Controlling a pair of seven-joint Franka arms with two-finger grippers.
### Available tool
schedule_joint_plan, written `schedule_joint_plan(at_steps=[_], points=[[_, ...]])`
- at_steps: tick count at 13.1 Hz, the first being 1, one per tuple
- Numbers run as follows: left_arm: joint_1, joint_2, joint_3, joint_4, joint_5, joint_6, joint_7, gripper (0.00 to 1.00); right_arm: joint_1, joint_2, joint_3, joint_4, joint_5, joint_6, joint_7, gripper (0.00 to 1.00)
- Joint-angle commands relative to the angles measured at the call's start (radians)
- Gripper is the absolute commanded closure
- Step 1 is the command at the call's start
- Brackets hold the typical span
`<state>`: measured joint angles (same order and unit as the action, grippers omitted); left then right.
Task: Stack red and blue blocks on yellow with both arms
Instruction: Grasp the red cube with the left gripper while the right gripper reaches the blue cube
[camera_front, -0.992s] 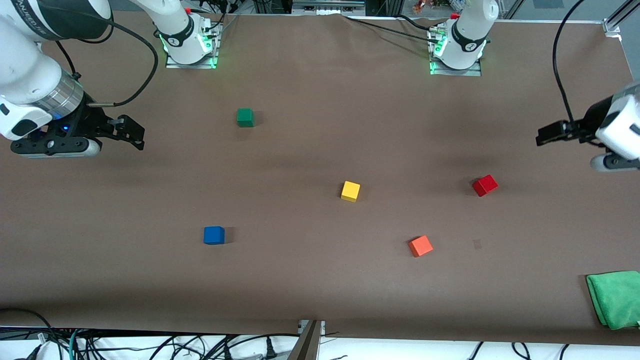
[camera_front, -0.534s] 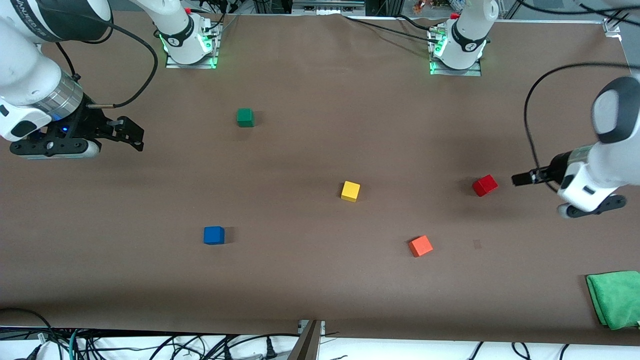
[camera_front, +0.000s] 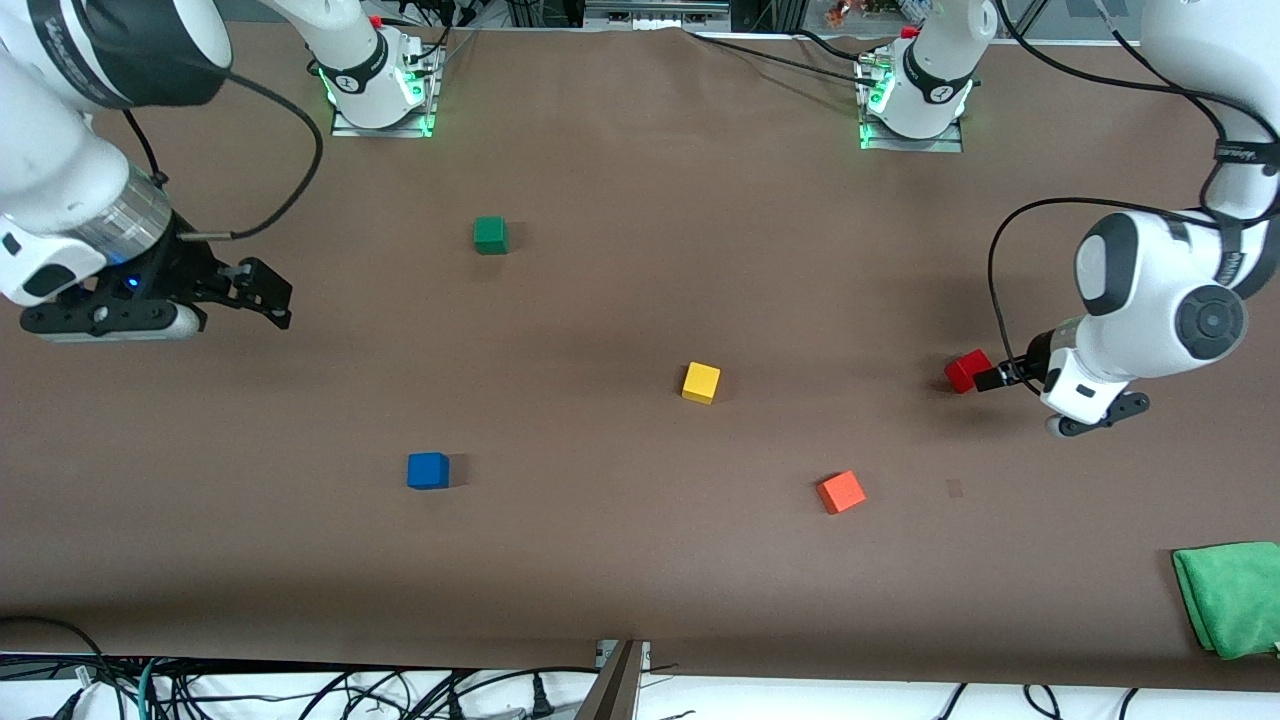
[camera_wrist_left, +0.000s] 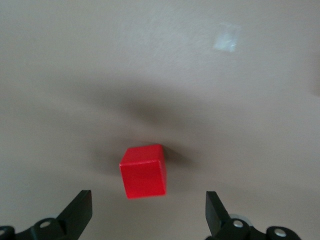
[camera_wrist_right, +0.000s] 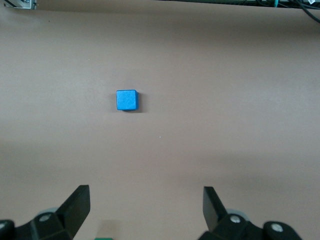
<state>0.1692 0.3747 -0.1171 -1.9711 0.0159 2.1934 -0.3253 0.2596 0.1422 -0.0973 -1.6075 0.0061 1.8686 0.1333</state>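
Note:
The red cube (camera_front: 968, 370) should go on top of the yellow cube (camera_front: 701, 382), so my left gripper should next grab the red cube by its opposite sides.
The red cube (camera_front: 968, 370) lies on the brown table toward the left arm's end. My left gripper (camera_front: 987, 379) is low beside it and open. In the left wrist view the red cube (camera_wrist_left: 143, 171) lies just ahead of the gap of my left gripper (camera_wrist_left: 148, 210), not between the fingers. The yellow cube (camera_front: 701, 382) sits mid-table. The blue cube (camera_front: 428, 470) lies toward the right arm's end, nearer the front camera. My right gripper (camera_front: 272, 288) hangs open and empty over the table's right-arm end. The right wrist view shows my right gripper (camera_wrist_right: 145, 205) open, with the blue cube (camera_wrist_right: 126, 100) well ahead.
A dark green cube (camera_front: 490, 235) lies nearer the bases. An orange cube (camera_front: 841, 492) lies nearer the front camera than the red one. A folded green cloth (camera_front: 1230, 598) lies at the table's front corner at the left arm's end.
My left arm has swung down and in from the table's end until its open gripper is beside the red cube. The right arm has hardly moved. No cube has moved.

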Motion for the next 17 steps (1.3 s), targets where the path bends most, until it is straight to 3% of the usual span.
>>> schedule_joint_plan(at_steps=[1,5,9,10,11,13,15,17], points=[[0.012,-0.045,-0.004,-0.132,-0.007,0.13,-0.046,0.0,-0.005,0.049,-0.001,0.031,0.006,0.021,-0.009,0.0],[0.01,-0.034,-0.004,-0.233,-0.007,0.304,-0.09,0.0,0.007,0.103,0.004,0.031,-0.015,0.027,-0.014,0.0],[0.01,-0.004,-0.004,-0.235,-0.007,0.331,-0.122,0.0,0.012,0.27,0.007,0.031,0.001,0.113,-0.032,0.0],[0.009,0.003,-0.006,-0.233,-0.007,0.333,-0.142,0.18,0.016,0.317,0.007,0.031,0.002,0.157,-0.038,0.0],[0.004,0.004,-0.006,-0.233,-0.007,0.333,-0.162,0.44,0.016,0.357,0.008,0.031,0.005,0.226,-0.04,0.0],[-0.002,0.003,-0.006,-0.227,-0.007,0.33,-0.19,0.75,0.02,0.431,0.025,0.032,0.018,0.36,-0.035,0.0],[-0.002,0.0,-0.012,-0.209,-0.007,0.322,-0.189,0.83,0.02,0.5,0.045,0.066,0.021,0.432,-0.029,0.01],[-0.016,-0.02,-0.039,-0.16,-0.007,0.272,-0.19,0.86,0.018,0.592,0.047,0.151,0.105,0.434,-0.034,0.01]])
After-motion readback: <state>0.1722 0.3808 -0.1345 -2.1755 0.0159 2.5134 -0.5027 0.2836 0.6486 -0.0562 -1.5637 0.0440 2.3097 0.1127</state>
